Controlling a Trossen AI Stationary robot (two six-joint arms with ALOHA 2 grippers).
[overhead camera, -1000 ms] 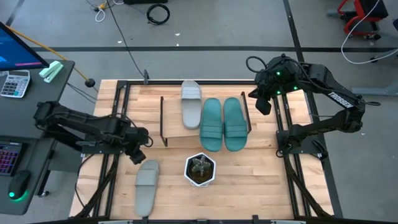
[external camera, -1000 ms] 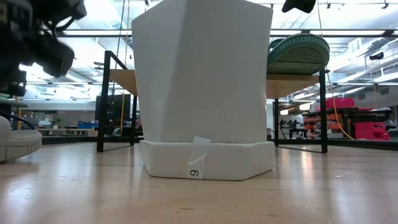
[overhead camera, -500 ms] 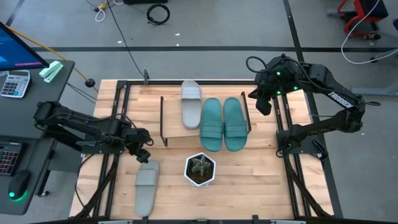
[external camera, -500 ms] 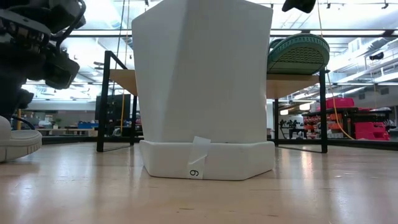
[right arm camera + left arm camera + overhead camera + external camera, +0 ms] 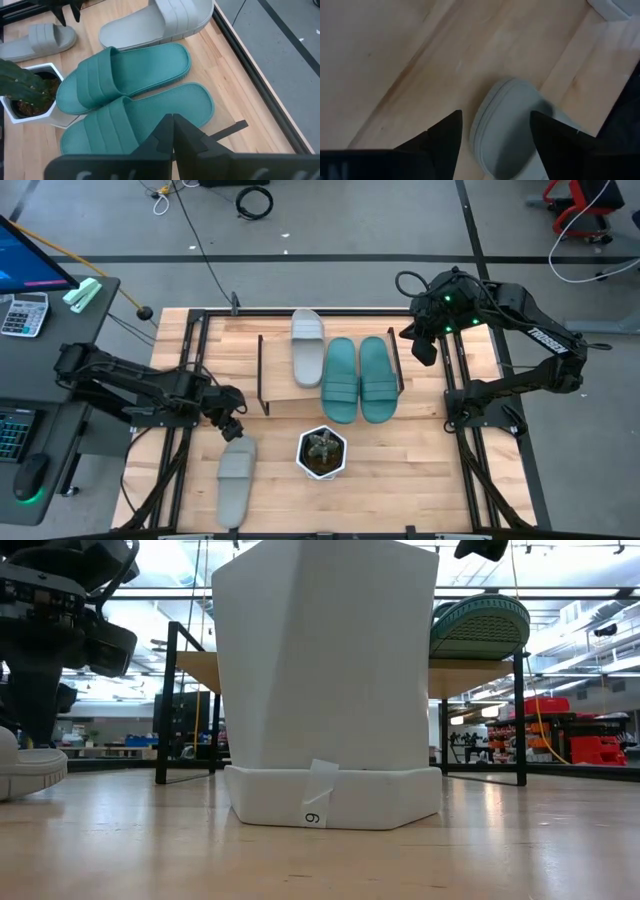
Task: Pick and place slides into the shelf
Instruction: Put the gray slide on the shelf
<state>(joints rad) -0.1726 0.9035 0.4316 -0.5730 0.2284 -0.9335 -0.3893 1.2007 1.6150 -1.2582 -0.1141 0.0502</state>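
Observation:
My left gripper grabs the slide by its toe end [image 5: 240, 444] next, to set the last grey slide on the shelf [image 5: 270, 390] beside its mate.
One light grey slide [image 5: 236, 475] lies flat on the table at the near left. My left gripper [image 5: 232, 430] is open and tipped down over its far end [image 5: 506, 107], one finger on each side; I see no touch. On the shelf [image 5: 270, 390] lie another grey slide [image 5: 307, 345] and two teal slides [image 5: 340, 378] [image 5: 376, 378]. My right gripper [image 5: 421, 345] waits shut, raised past the shelf's right end.
A white hexagonal pot with a plant [image 5: 322, 452] stands in front of the shelf, close to the right of the loose grey slide. It fills the middle of the low view [image 5: 325, 680]. Dark metal rails run along the table's left and right sides.
My left gripper has opened, tipped further downward and moved a little to the right, over the far end of the loose grey slide. The slide has stayed where it was.

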